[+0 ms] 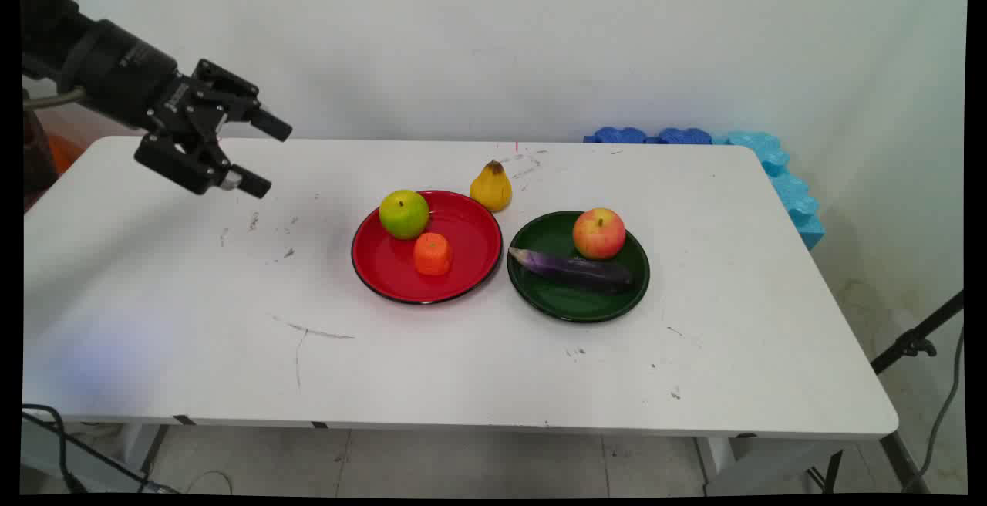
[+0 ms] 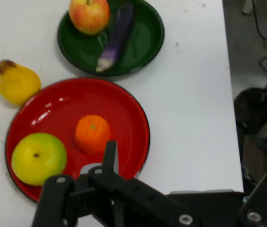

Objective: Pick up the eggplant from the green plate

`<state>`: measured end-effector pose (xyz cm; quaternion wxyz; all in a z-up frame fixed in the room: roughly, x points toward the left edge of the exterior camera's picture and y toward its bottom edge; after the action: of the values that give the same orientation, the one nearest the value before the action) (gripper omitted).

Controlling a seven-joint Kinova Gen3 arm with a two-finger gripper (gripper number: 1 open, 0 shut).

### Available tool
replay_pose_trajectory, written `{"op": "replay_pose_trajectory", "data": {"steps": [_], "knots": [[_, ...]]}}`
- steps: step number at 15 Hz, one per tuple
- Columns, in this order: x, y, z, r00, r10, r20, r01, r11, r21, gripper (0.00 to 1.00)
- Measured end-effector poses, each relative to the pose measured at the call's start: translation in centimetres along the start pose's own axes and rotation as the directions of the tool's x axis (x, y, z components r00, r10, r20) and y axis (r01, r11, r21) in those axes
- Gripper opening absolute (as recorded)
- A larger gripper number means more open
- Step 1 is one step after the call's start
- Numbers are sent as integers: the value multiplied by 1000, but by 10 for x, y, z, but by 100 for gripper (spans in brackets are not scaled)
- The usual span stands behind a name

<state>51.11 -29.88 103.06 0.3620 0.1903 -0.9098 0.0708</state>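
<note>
My gripper is going to grab the dark purple eggplant by its pale-tipped end (image 1: 530, 258) next. Then it can lift the eggplant off the green plate (image 1: 570, 307).
My gripper (image 1: 262, 155) hangs open and empty above the table's far left, pointing right toward the plates. A red plate (image 1: 470, 274) at mid table carries a green apple (image 1: 403, 214) and an orange (image 1: 432, 254). Just behind its rim a yellow pear (image 1: 491, 186) stands on the table. To the right, a dark green plate (image 1: 570, 307) holds a red apple (image 1: 598, 233) and a purple eggplant (image 1: 574, 269). In the hand view the red plate (image 2: 124, 118), green apple (image 2: 38, 158) and orange (image 2: 91, 134) lie just beyond one finger (image 2: 109, 153), the pear (image 2: 16, 82) at left.
Blue foam blocks (image 1: 771, 163) line the table's back right corner and right edge. A black tripod leg (image 1: 914, 344) stands off the table's right side. Cables (image 1: 54, 436) hang at the lower left. Scuff marks dot the white table (image 1: 193, 321).
</note>
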Motion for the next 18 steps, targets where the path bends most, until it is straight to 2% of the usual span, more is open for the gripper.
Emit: {"op": "replay_pose_trajectory", "data": {"steps": [4,7,10,14,18], "knots": [[22,7,15,998,-4,56,5,1000,-18,100],[60,15,39,997,-1,72,3,1000,-26,100],[105,19,77,997,23,78,-21,999,-24,100],[145,18,133,993,56,99,-54,998,-24,100],[164,11,194,985,95,142,-90,995,-39,100]]}}
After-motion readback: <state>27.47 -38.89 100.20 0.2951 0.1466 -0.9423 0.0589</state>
